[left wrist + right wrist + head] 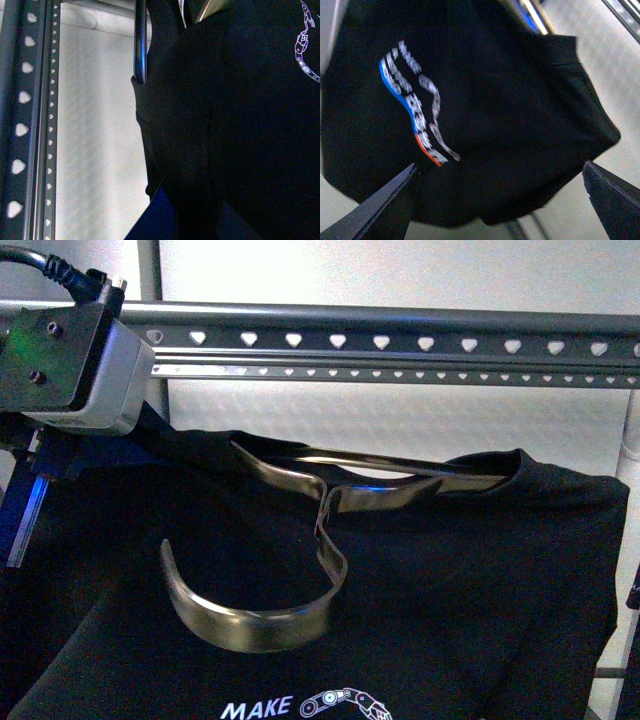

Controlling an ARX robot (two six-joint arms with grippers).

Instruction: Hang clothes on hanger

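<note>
The black T-shirt is already on the metal hanger and needs to be hung on the rail, so my right gripper should next grab it by its shoulder (515, 472).
The grey rack's top rail (380, 340) with heart-shaped holes runs across the top of the front view. The black T-shirt (480, 570) hangs just below and in front of it, with the white "MAKE" print at the bottom. My left gripper (30, 505) is at the shirt's left shoulder. In the left wrist view the left gripper (190, 220) is shut on the black cloth (240, 125), and the rail (20, 130) stands beside it. In the right wrist view my right gripper (495, 205) is open and empty, close to the shirt's printed front (495, 100).
A shiny metal coat hanger (330, 505) sits in the shirt's neck, its curved hook (250, 625) lying down over the chest. A rack upright (630, 440) stands at the right. A pale wall is behind the rack.
</note>
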